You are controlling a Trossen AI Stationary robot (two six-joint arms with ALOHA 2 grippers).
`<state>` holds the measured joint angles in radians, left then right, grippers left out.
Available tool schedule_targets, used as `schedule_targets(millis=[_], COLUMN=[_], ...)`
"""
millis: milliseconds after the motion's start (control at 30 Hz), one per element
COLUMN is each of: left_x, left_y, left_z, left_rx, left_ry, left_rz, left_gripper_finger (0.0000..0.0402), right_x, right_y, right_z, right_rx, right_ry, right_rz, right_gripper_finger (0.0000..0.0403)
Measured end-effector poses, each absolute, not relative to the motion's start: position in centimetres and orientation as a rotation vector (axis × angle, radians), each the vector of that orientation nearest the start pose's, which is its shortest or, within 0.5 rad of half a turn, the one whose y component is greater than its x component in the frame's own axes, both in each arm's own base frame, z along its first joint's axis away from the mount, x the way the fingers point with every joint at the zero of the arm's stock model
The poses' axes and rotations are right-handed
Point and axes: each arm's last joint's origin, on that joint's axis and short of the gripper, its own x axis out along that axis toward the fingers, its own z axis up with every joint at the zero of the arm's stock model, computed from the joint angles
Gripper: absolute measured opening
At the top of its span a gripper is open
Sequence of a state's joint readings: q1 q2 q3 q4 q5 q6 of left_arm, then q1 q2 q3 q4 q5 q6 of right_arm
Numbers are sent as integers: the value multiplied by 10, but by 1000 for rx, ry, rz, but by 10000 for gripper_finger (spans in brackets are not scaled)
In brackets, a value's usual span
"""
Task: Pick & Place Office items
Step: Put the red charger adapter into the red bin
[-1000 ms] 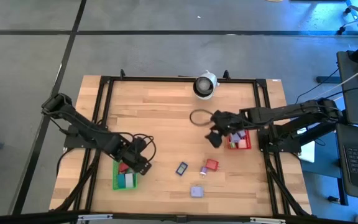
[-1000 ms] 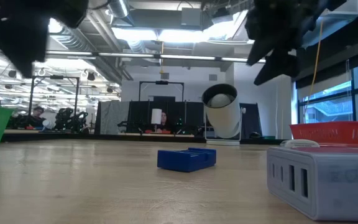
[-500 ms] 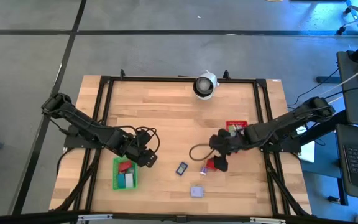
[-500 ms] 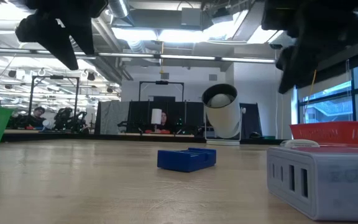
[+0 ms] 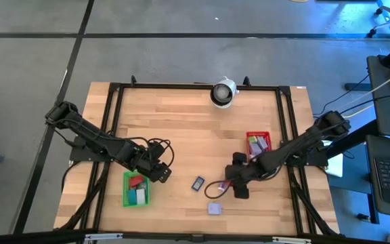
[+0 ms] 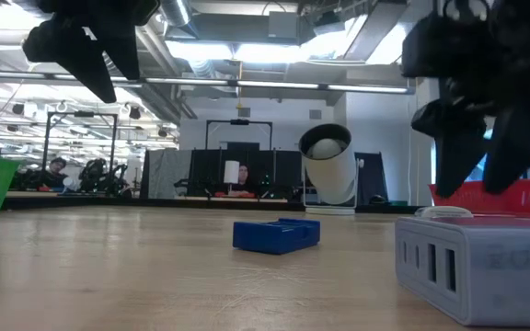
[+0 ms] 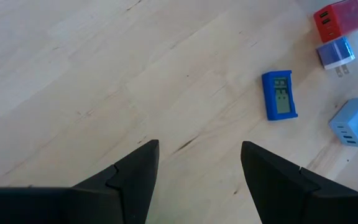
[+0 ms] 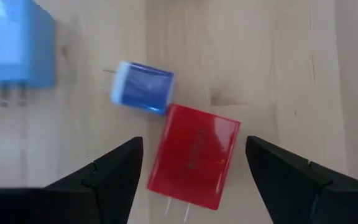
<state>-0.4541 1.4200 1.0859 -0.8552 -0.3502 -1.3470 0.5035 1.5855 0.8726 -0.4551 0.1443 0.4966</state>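
Observation:
I would miss if I closed now, since my right gripper's fingers are above the red plug block (image 8: 194,158), so I should lower my right gripper first and then close it on the block.
My right gripper (image 8: 194,152) is open, low over the table, with its fingers on either side of a red plug block (image 8: 194,158) that lies flat. A small blue-and-lavender plug (image 8: 143,87) touches the red block's corner, and a light blue block (image 8: 14,46) lies farther off. A flat blue piece (image 5: 198,184) and a lavender block (image 5: 214,208) rest on the table. My left gripper (image 7: 199,152) is open and empty, hovering beside the green bin (image 5: 126,196). In the high view my right gripper (image 5: 239,181) hides the red block.
The green bin holds red and teal pieces (image 5: 138,190). The red bin (image 5: 257,135) toward the right edge holds lavender and pink pieces. A round white-and-black device (image 5: 223,93) stands at the far edge. Bare wood lies between the arms.
My right gripper has swung from beside the red bin toward the near edge and come down over the red plug block, staying open. My left gripper shifted slightly away from the green bin toward the table's right, then held still.

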Motion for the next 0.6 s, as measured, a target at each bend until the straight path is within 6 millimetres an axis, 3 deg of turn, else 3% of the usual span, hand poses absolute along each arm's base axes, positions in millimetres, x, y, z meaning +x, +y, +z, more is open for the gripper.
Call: schedule_targets(millis=[333,600], left_x=[244,244], left_y=[-108,-107], left_z=[253,253], left_rx=[-742,-709], left_ry=[925,914], left_rz=[623,623], left_gripper_finger=[224,224], right_x=[260,261], right_y=[138,139], right_z=[135,134], right_rx=[45,82], right_ry=[1218,1207], right_rz=[2,-14], right_gripper_finger=[286,279])
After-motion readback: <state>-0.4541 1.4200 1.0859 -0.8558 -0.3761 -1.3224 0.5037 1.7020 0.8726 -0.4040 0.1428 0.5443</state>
